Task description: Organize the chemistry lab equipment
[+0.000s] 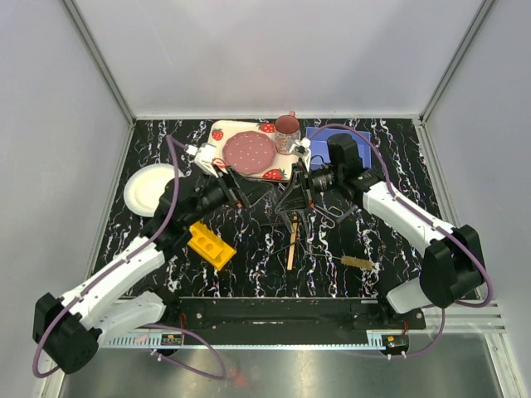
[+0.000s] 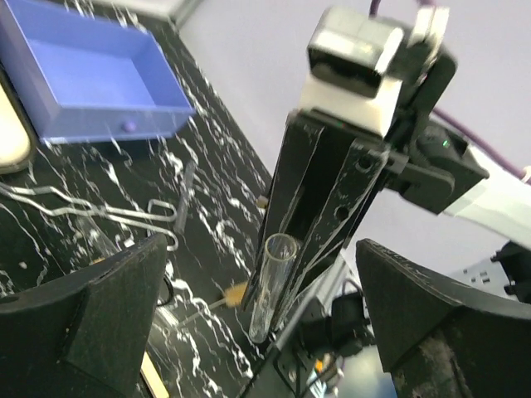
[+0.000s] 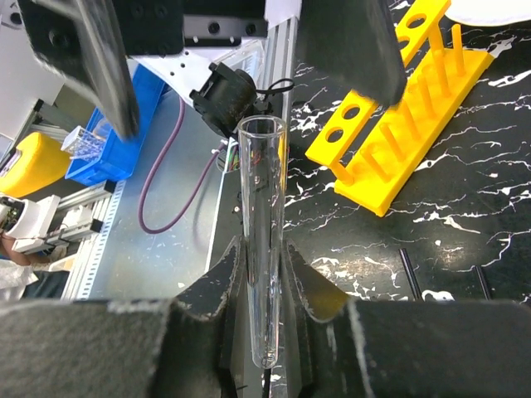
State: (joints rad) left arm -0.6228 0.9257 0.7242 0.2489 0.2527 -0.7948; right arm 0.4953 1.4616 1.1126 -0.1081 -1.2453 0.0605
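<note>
The tube's open end is only about at my left gripper's fingertips, so closing now would miss. It is too early to close, and the left gripper should move about 4 cm to the right and about 3 cm down toward the tube next.
My right gripper (image 1: 297, 201) is shut on a clear glass tube (image 3: 264, 274) and holds it above the table's middle, open end towards my left gripper. My left gripper (image 1: 239, 195) is open, and its two fingertips are only about at the tube's open end, which is not yet between the fingers. The tube also shows between the right gripper's jaws in the left wrist view (image 2: 270, 286). The yellow rack (image 1: 211, 245) lies on the table below my left gripper. The wooden stick (image 1: 292, 240), the tan brush (image 1: 358, 263), the wire tongs (image 2: 91, 207) and another tube (image 2: 184, 195) lie on the table.
A blue tray (image 1: 319, 137) stands at the back right. The strawberry-print tray (image 1: 226, 133) with the pink plate and cup stands at the back middle. A round white plate (image 1: 149, 186) lies at the left.
</note>
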